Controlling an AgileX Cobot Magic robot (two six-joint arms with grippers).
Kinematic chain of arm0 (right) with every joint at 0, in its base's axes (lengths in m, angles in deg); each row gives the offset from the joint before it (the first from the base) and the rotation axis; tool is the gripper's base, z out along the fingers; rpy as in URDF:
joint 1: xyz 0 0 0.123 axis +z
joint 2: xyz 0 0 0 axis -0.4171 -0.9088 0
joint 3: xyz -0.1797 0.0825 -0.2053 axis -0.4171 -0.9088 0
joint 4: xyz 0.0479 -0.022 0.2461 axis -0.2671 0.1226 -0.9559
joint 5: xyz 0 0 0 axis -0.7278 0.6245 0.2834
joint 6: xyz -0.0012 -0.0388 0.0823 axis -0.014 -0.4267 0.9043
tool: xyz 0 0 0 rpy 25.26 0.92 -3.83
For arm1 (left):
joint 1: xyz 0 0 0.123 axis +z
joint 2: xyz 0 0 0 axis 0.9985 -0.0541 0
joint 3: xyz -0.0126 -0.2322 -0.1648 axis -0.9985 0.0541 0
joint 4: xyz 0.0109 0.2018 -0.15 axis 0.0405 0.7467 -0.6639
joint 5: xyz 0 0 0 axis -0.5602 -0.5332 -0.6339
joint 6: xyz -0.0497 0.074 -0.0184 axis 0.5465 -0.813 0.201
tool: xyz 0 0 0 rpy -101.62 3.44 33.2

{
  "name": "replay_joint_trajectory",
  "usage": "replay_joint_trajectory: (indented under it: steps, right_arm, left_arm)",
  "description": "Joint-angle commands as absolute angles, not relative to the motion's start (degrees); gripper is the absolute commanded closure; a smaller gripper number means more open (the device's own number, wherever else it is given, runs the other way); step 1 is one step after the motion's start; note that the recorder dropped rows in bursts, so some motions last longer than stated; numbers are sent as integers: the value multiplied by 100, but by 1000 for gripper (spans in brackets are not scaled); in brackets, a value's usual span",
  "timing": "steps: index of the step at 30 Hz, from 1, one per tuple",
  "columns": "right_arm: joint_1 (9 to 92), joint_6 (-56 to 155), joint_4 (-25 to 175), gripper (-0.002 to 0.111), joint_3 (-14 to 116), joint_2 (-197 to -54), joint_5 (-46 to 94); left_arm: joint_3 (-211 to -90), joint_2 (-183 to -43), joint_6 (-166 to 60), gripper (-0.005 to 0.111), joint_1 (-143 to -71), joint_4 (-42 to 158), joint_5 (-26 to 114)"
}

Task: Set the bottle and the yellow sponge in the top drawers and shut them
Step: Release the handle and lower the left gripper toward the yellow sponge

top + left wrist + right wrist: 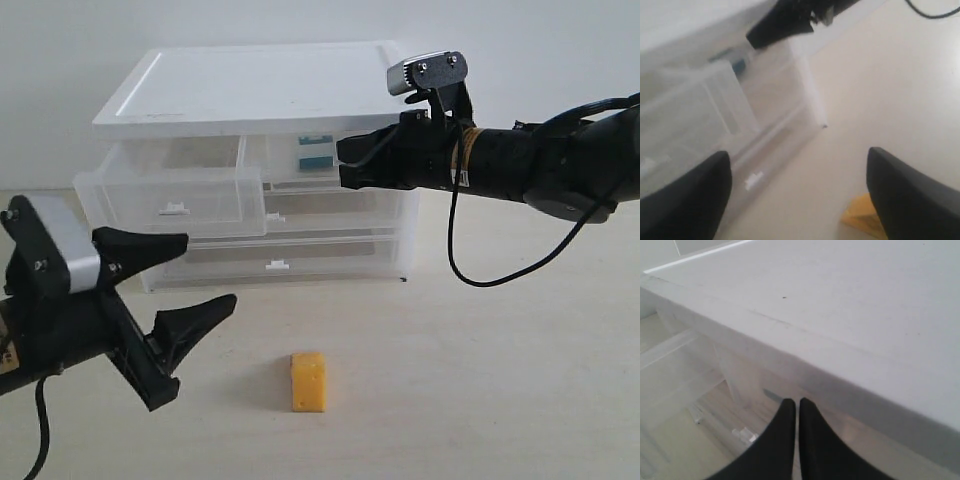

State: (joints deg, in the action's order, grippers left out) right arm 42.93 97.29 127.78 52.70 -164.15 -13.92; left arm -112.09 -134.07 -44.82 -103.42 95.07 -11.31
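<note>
The left gripper needs to pick up the yellow sponge (308, 381) by its long sides next, so that the sponge can go into the open top drawer (175, 170).
The yellow sponge (308, 381) stands on the table in front of the cabinet; it also shows by one finger in the left wrist view, yellow sponge (860, 215). My left gripper (212, 270) is open and empty, left of the sponge and above the table. The left top drawer (170, 200) is pulled out. The bottle (315, 152) lies inside the right top drawer (300, 165), which is pushed in. My right gripper (342, 165) is shut and empty, its tips at that drawer's front. In its wrist view the shut right gripper (794, 401) sits under the cabinet's top.
The white-topped cabinet (250, 85) stands at the back of the table, with two full-width drawers (330, 255) shut below the top ones. The right arm's cable (470, 270) hangs in a loop to the right of the cabinet.
</note>
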Motion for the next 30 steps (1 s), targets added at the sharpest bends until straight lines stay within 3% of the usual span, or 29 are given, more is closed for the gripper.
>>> replay_joint_trajectory:
  steps: [1,6,15,20,30]
  right_arm:
    - [4296,9692,12742,108,5301,-16366,-1405]
    - [4296,9702,12737,108,5301,-16366,-1405]
    - [4296,9702,12770,108,5301,-16366,-1405]
    - [4296,9702,12770,108,5301,-16366,-1394]
    - [4296,9690,12770,108,5301,-16366,-1368]
  left_arm:
    - [-11518,-13368,-3046,36,-10360,10402,-161]
    - [-11843,-13368,-811,36,-10360,11847,345]
    - [-11906,-13620,-83,36,-10360,12283,704]
    - [-11933,-14016,243,36,-10360,12293,72]
    - [-12715,-14538,434,36,-11260,12308,1019]
